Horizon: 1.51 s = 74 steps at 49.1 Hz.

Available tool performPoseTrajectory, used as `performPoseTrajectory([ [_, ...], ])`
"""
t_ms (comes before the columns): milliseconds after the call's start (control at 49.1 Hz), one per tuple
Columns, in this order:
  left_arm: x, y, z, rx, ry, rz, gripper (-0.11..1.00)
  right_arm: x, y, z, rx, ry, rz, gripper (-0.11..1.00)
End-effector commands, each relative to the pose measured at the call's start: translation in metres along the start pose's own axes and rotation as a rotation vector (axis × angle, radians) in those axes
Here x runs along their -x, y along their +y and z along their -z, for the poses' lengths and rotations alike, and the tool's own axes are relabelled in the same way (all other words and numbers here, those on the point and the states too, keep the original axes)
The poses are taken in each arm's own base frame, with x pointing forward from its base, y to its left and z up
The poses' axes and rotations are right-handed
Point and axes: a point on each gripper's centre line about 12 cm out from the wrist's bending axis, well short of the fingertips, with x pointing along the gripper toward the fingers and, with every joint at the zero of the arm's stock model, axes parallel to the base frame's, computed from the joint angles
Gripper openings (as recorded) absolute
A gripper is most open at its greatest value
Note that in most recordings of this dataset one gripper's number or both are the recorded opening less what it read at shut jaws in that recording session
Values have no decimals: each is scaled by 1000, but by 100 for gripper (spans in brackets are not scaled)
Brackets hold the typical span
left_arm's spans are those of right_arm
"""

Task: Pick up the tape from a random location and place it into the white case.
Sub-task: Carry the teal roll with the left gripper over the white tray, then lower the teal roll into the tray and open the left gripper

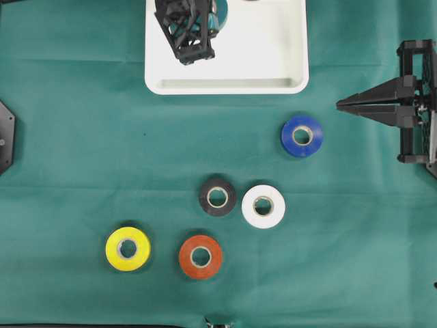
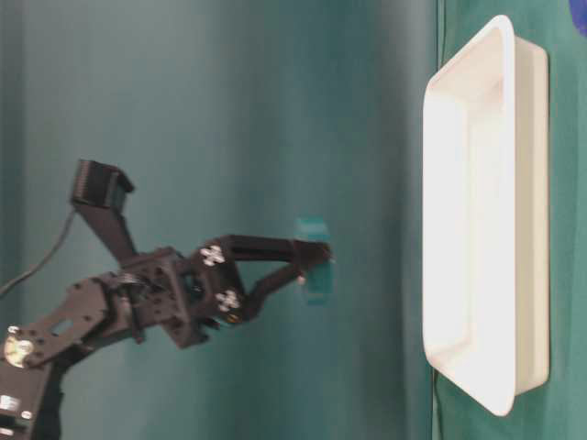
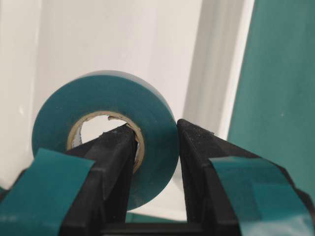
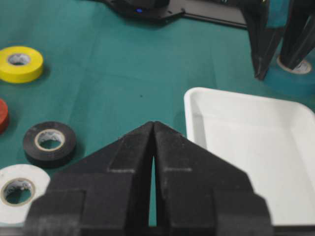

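Observation:
I need to lower the teal tape roll with my left gripper before I let go of it. The tape roll hangs high above the bottom of the white case.
My left gripper (image 3: 155, 129) is shut on a teal tape roll (image 3: 101, 101): one finger is inside the cardboard core, the other against the outer face. The roll (image 1: 220, 15) hangs over the middle of the white case (image 1: 225, 86). In the table-level view the roll (image 2: 315, 266) is clearly off the case (image 2: 530, 183) floor. My right gripper (image 1: 339, 104) is shut on nothing. It hovers over the cloth to the right of the case, and the right wrist view has it (image 4: 154, 124) near the case's corner (image 4: 194, 98).
Several other tape rolls lie flat on the green cloth: blue (image 1: 302, 135), black (image 1: 217, 197), white (image 1: 263, 206), yellow (image 1: 128, 248) and red (image 1: 200, 256). The case has a raised rim all round. The right arm's base (image 1: 416, 102) is at the right edge.

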Motion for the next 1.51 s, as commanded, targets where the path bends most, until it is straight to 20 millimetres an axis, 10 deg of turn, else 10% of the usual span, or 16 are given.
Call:
performPoseTrajectory([
  [0,0,3,1,5,-32,-11,22,-2,0,-7,2,-17,0,0],
  [794,-107,6,50,27,19,-9,22,-6,-6,-3,-3,1,24,0],
  [1486,-112,8,51,31,25,-10,22,-6,-6,-3,-3,1,24,0],
])
